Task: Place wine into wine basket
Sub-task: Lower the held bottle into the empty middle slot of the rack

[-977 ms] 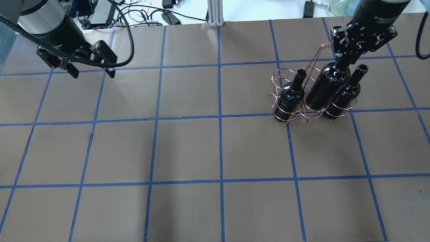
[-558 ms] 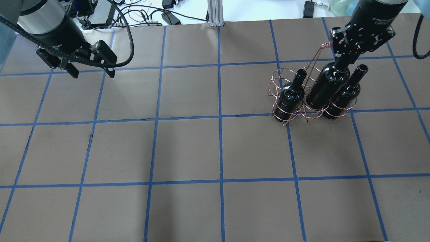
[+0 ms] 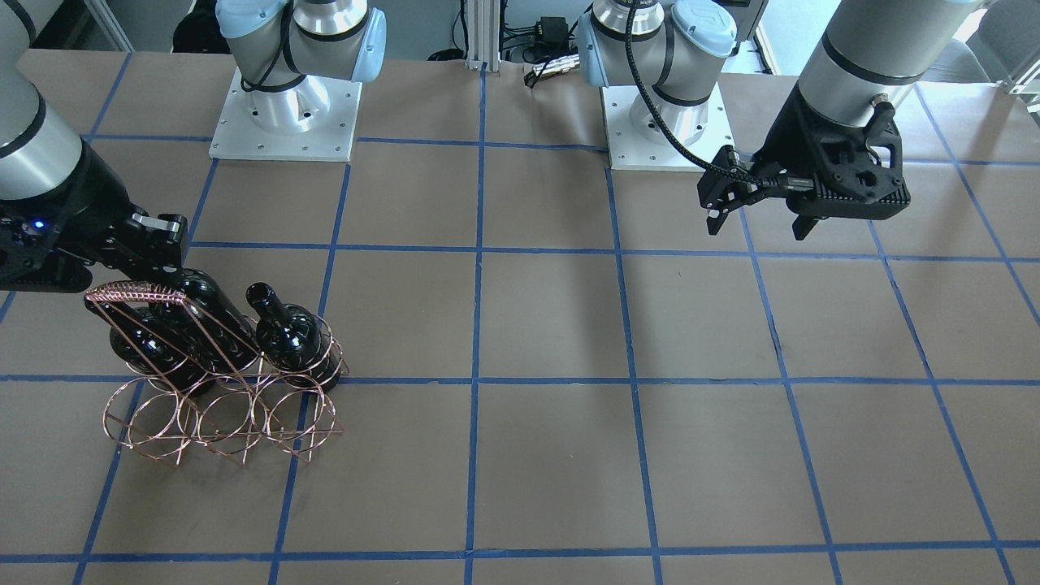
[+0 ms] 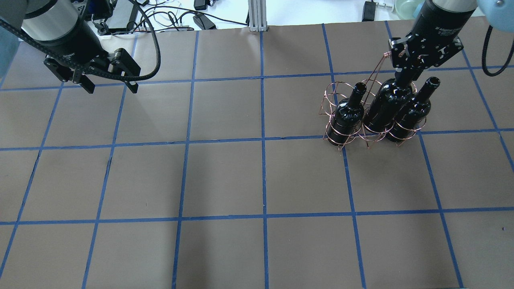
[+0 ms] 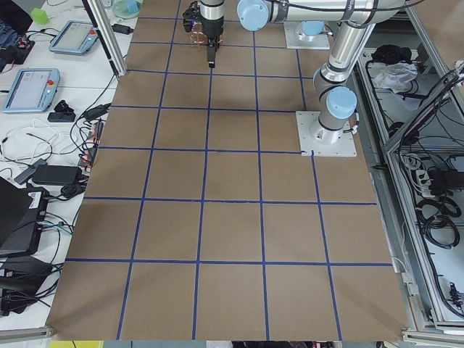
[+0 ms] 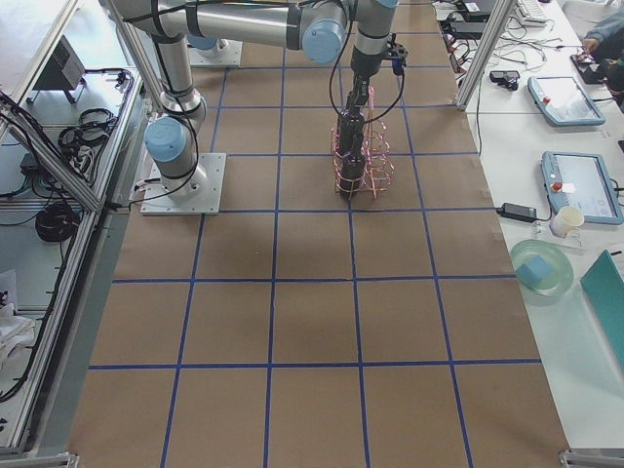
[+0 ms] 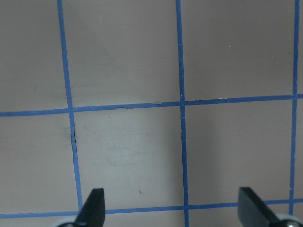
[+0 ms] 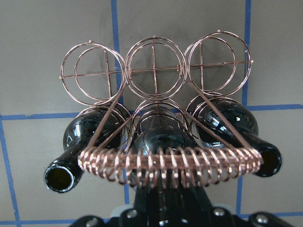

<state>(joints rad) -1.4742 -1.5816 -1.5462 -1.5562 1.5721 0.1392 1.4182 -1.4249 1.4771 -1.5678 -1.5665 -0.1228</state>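
The wine bottle's shoulder (image 3: 206, 291) is higher above the middle ring (image 3: 242, 372) than its neighbors' shoulders are. My right gripper needs to lower the bottle before it lets go of it.
The copper wire wine basket (image 4: 335, 141) stands on the table at the far right. Near-black bottles stand in its near-row rings at the left (image 4: 348, 114) and right (image 4: 413, 110). My right gripper (image 4: 404, 72) is shut on the neck of a third wine bottle (image 4: 385, 108), which stands tilted in the middle ring between them. In the right wrist view this bottle (image 8: 158, 137) sits behind the coiled handle (image 8: 170, 161), with three empty rings (image 8: 154, 71) beyond. My left gripper (image 4: 108, 86) is open and empty at the far left, above bare table (image 7: 173, 208).
The basket (image 3: 219, 414) has its empty row of rings on the side away from the robot. Cables and power bricks (image 4: 200, 18) lie beyond the table's far edge. A metal post (image 4: 257, 16) stands at the far middle edge.
My right gripper has lowered the held bottle deeper into the basket's middle ring. The left arm has not moved.
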